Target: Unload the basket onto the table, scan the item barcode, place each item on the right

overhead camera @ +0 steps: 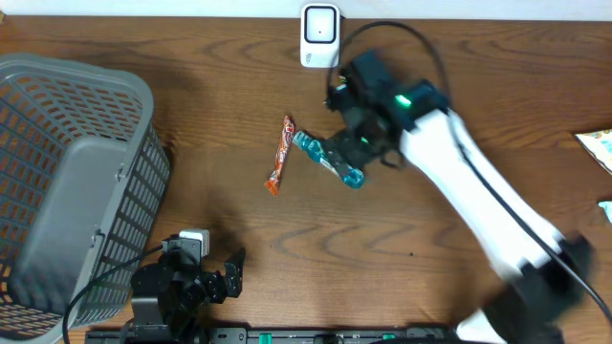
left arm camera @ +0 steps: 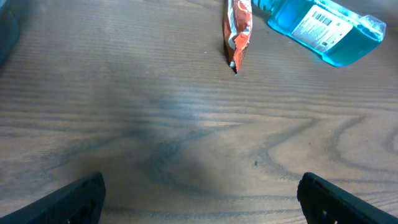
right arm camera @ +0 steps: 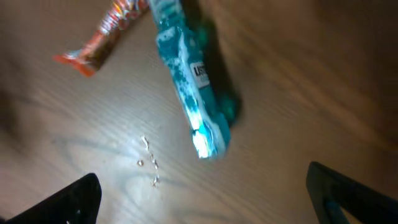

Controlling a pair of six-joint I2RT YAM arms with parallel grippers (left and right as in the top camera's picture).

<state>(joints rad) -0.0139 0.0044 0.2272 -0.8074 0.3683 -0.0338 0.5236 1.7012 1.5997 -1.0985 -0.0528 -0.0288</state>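
Note:
The white barcode label will stay free to scan, as my right gripper will next grab the blue liquid bottle point(overhead camera: 308, 146) by its base end point(overhead camera: 353, 177).
A blue liquid bottle point(overhead camera: 308, 146) with a white barcode label lies on its side on the wooden table, beside an orange snack packet point(overhead camera: 279, 155). A white scanner point(overhead camera: 319, 34) stands at the table's far edge. My right gripper point(overhead camera: 350, 149) is moving down toward the bottle's base end, still high above the table. In the right wrist view the bottle point(right arm camera: 193, 87) lies ahead of the open right gripper point(right arm camera: 205, 199), with nothing between its fingers. My left gripper point(overhead camera: 229, 275) rests open near the front edge. From the left wrist, the bottle point(left arm camera: 323, 28) and packet point(left arm camera: 237, 28) lie far ahead of the left gripper point(left arm camera: 202, 202).
A grey slatted basket point(overhead camera: 67, 191) fills the left side of the table. A pale packet point(overhead camera: 598, 148) pokes in at the right edge. Small shiny specks point(right arm camera: 149, 163) lie on the wood near the bottle's end.

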